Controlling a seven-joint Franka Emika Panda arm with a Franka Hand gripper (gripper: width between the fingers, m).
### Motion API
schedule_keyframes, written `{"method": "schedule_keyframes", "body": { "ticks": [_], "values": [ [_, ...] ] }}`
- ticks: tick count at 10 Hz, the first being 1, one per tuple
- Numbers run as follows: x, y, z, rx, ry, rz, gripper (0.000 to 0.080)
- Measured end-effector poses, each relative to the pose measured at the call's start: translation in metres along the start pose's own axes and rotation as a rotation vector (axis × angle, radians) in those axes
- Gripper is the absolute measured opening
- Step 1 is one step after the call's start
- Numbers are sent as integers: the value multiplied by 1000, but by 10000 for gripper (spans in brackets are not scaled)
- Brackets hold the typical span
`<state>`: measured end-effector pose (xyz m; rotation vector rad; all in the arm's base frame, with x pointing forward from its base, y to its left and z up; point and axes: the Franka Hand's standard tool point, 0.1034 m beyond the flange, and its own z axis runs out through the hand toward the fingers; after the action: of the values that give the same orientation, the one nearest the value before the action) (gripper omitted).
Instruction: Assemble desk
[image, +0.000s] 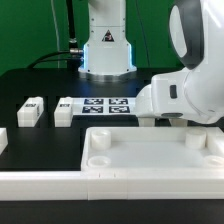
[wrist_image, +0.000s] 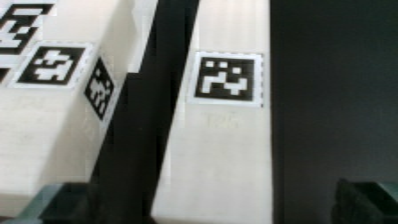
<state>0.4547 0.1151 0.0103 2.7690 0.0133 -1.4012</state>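
Note:
My open fingers stand beside both long sides of the white tagged leg, so it is now time to close my gripper on the leg.
The desk top (image: 150, 158), a large white slab with a raised rim and round corner sockets, lies at the front of the table. Two white tagged legs (image: 31, 110) (image: 65, 110) lie at the exterior view's left. In the wrist view a third white square leg (wrist_image: 222, 120) with a black-and-white tag lies lengthwise on the black table. My gripper (wrist_image: 214, 205) is open and straddles this leg. Its dark fingertips (wrist_image: 63, 205) stand on either side with gaps, not touching. In the exterior view the white arm (image: 185, 95) partly hides the gripper and this leg.
The marker board (image: 105, 106) lies just at the exterior view's left of the arm, and it shows beside the leg in the wrist view (wrist_image: 45, 60). The robot base (image: 105, 45) stands at the back. A white part (image: 2, 140) shows at the far left edge.

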Motion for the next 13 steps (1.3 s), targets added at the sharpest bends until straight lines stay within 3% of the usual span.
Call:
{"method": "schedule_keyframes", "body": {
  "ticks": [1,2,3,4,9,10,11,13],
  "values": [
    [0,0,0,0,-1,0,621],
    [0,0,0,0,-1,-1,439],
    [0,0,0,0,-1,-1,439],
    [0,0,1,-1,-1,-1,294],
    [-2,0,-5,-7,1,-27,294],
    [-15,3,-31,-17,27,-87,294],
    [-36,11,-60,3,45,-124,295],
    [-53,19,-88,10,64,-129,295]
  ]
}}
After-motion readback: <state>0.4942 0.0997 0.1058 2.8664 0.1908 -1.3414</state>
